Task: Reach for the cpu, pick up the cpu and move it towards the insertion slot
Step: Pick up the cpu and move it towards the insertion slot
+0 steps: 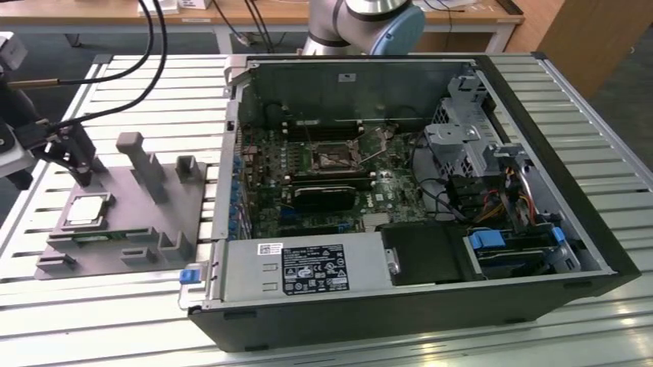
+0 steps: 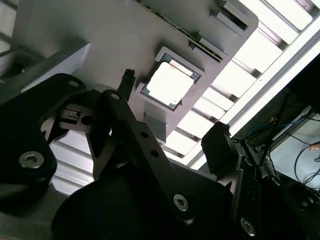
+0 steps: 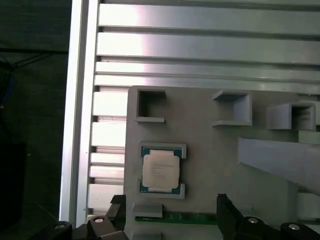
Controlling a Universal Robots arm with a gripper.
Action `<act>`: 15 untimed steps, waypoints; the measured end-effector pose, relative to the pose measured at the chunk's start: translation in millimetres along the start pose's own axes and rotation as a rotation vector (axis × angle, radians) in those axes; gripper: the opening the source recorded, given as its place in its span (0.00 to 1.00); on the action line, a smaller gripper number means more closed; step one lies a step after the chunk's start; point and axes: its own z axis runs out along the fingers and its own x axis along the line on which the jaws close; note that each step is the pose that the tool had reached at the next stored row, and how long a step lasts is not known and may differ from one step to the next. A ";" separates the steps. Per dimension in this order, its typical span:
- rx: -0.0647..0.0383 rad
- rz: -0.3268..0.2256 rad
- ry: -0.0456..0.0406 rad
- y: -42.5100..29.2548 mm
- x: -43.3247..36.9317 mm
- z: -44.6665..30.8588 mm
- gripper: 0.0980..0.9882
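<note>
The gripper will next grab the cpu's open side edges between the grey brackets, because those brackets wrap both ends of the cpu (image 1: 87, 210).
The cpu (image 1: 87, 210), a flat square chip with a silvery top, lies in a recess of the grey holder plate (image 1: 153, 229) at the exterior view's left. My gripper (image 1: 90, 172) hovers just above and behind it, open, with nothing between its fingers. Both wrist views show the cpu (image 2: 170, 82) (image 3: 160, 170) lying free, and the gripper (image 3: 170, 204) (image 2: 173, 104) spread wider than the chip. One black fingertip (image 2: 128, 77) is close beside the chip's edge. The insertion slot (image 1: 332, 158) is a shiny-framed square socket on the motherboard inside the open computer case.
Grey posts (image 1: 138, 160) rise from the holder plate next to the gripper. A green memory stick (image 1: 97, 235) (image 3: 190, 218) lies in the plate near the cpu. The case wall (image 1: 232, 130) stands between plate and motherboard. A black block (image 1: 326, 195) sits beside the socket. Cables (image 1: 153, 46) hang above.
</note>
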 end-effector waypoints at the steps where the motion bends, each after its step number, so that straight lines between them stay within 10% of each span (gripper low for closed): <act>1: 0.000 0.000 0.0000 -0.1 0.0 1.8 0.76; 15: 0.000 0.000 -0.0012 -1.6 4.2 27.3 0.83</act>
